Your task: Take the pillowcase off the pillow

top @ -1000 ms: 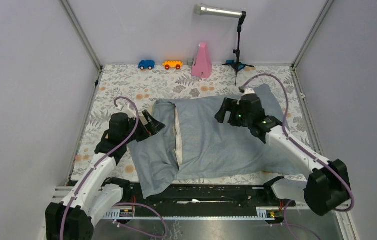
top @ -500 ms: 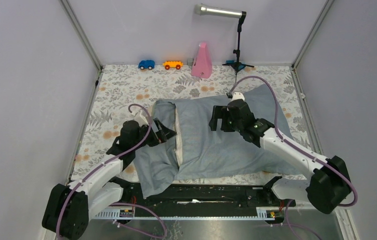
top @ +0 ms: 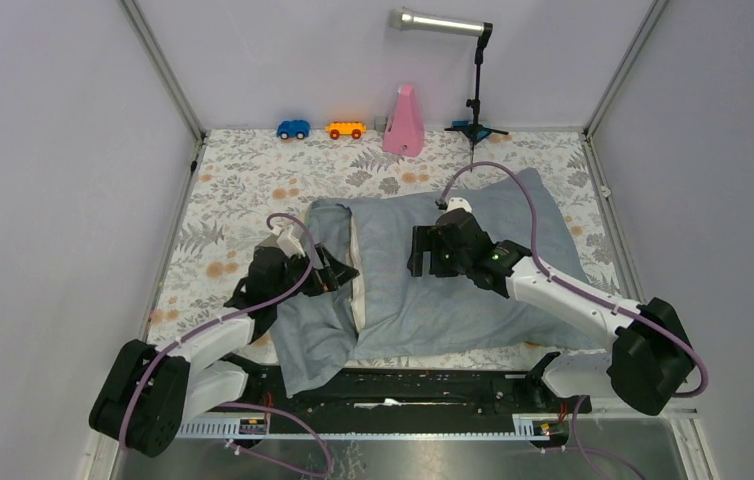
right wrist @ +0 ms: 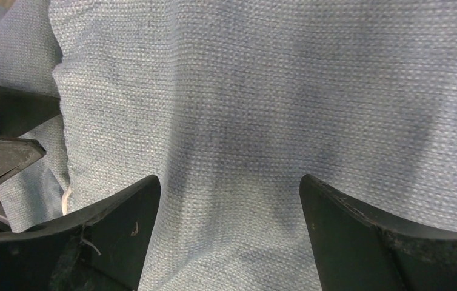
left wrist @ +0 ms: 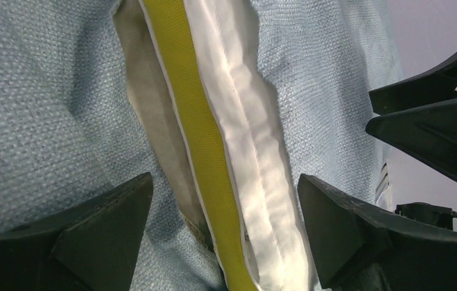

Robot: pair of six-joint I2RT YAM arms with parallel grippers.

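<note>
My right gripper has both fingertips at the pillowcase, with raised fabric [top: 428,268] across the gap between them, so it should close on the pillowcase now.
The blue-grey pillowcase [top: 453,290] covers most of the pillow on the floral table. Its loose mouth end [top: 308,330] lies folded open to the left. A strip of the cream pillow [top: 358,290] shows at the mouth. In the left wrist view the pillow's edge [left wrist: 256,157] with yellow piping [left wrist: 199,127] and the beige band [left wrist: 147,109] lie between my open left jaws. My left gripper [top: 341,272] [left wrist: 226,224] is open at that edge. My right gripper [top: 420,252] [right wrist: 229,212] is open, just over the pillowcase [right wrist: 262,103] on top of the pillow.
A pink cone-shaped object [top: 404,122], a blue toy car [top: 293,129], an orange toy car [top: 345,130] and a microphone on a stand [top: 475,110] stand along the back wall. The pillowcase's lower left corner hangs over the near rail [top: 403,385].
My left gripper moved right to the exposed pillow edge at the mouth. My right gripper moved left across the top of the pillowcase.
</note>
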